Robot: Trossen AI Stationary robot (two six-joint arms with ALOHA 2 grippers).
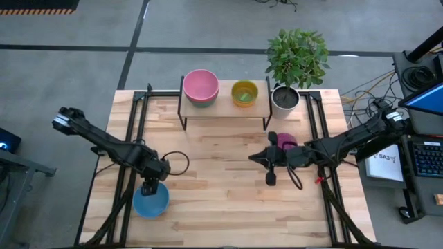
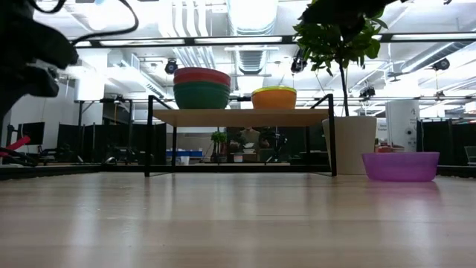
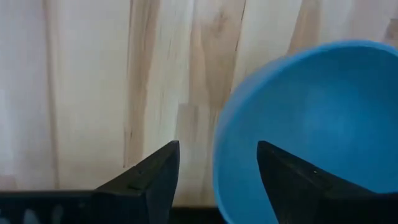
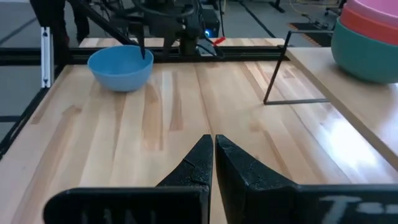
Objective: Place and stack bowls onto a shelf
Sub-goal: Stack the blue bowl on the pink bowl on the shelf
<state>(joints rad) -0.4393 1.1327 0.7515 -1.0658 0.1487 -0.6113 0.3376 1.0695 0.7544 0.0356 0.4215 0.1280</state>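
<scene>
The left gripper should grab the blue bowl (image 3: 311, 112) by its rim (image 3: 224, 137) next, to stack the blue bowl onto the pink bowl on the shelf.
The blue bowl (image 1: 151, 200) sits upright on the table near its near-left corner. My left gripper (image 1: 149, 185) hangs over the bowl's far rim, open; in the left wrist view (image 3: 217, 144) one finger stands inside the bowl (image 3: 311, 112) and one outside, astride the rim. My right gripper (image 1: 252, 158) is shut and hovers over the table's middle, pointing left. The purple bowl (image 1: 286, 142) rests on the table beside the right arm. On the shelf (image 1: 225, 111) stand a pink-topped stack (image 1: 201, 86) and a yellow-topped stack (image 1: 244, 93).
A white plant pot (image 1: 285, 100) with a leafy plant stands right of the shelf, at the table's far right. Black frame rails run along the table's left and right sides. Bare wood lies between the two arms and in front of the shelf.
</scene>
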